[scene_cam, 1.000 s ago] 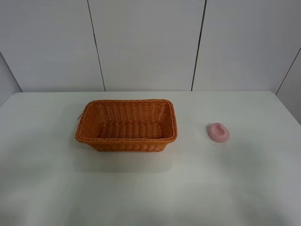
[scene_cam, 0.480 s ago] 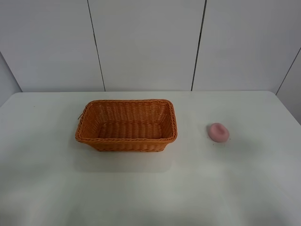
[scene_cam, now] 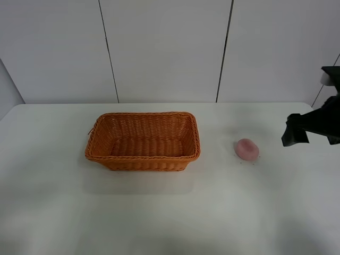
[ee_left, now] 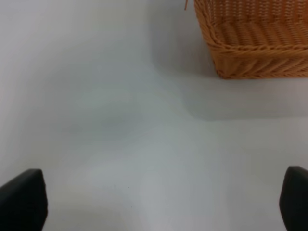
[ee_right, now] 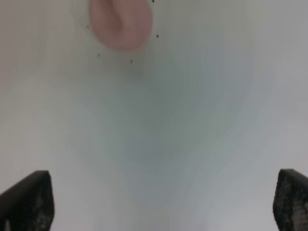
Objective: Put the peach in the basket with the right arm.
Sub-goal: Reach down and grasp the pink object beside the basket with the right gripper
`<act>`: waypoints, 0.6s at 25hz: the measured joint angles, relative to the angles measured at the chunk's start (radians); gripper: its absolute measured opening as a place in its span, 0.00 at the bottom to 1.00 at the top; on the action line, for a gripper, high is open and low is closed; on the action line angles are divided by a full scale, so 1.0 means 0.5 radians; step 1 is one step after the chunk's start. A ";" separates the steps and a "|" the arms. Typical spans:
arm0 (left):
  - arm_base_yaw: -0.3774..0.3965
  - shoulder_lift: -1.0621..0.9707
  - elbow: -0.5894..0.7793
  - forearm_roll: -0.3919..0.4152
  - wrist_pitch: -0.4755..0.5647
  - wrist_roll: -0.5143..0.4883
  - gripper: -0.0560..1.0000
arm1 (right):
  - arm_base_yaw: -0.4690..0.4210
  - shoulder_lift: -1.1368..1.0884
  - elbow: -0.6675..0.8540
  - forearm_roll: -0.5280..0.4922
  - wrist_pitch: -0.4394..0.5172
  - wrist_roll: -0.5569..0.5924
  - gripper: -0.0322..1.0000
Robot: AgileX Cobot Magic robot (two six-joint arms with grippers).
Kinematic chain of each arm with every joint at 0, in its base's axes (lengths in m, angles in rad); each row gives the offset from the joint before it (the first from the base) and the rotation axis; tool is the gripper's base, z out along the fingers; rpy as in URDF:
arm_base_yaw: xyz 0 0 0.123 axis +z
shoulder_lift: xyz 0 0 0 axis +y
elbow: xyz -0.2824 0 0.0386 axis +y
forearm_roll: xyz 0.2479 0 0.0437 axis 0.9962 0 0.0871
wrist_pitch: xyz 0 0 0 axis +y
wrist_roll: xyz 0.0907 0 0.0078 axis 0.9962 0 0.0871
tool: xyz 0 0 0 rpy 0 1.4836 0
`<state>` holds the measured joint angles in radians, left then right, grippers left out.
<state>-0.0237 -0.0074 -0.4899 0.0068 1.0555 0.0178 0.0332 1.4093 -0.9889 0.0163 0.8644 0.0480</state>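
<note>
My right gripper is about to take hold of the peach by its rounded sides next, to put it in the wicker basket.
The pink peach lies on the white table, to the right of the orange-brown wicker basket, which holds nothing. My right arm reaches in from the right edge of the exterior view, and its gripper hovers right of the peach, apart from it. In the right wrist view the peach is blurred ahead of the right gripper, which is open with its fingers wide apart. A corner of the basket shows in the left wrist view. The left gripper is open over bare table.
The white table ends against a pale panelled wall at the back. Small dark specks dot the table around the peach. The left arm does not show in the exterior view.
The right arm has come into the exterior view from the right edge, to the right of the peach. The peach and basket have not moved.
</note>
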 joint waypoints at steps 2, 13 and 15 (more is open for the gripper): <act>0.000 0.000 0.000 0.000 0.000 0.000 0.99 | 0.000 0.269 -0.165 0.000 -0.003 0.000 0.71; 0.000 0.000 0.000 0.000 0.000 0.000 0.99 | 0.039 1.078 -0.884 0.006 0.115 0.000 0.71; 0.000 0.000 0.000 0.000 0.000 0.000 0.99 | 0.090 1.107 -0.912 0.008 0.109 0.000 0.71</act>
<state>-0.0237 -0.0074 -0.4899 0.0068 1.0555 0.0178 0.0783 1.9628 -1.4448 0.0204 0.9189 0.0480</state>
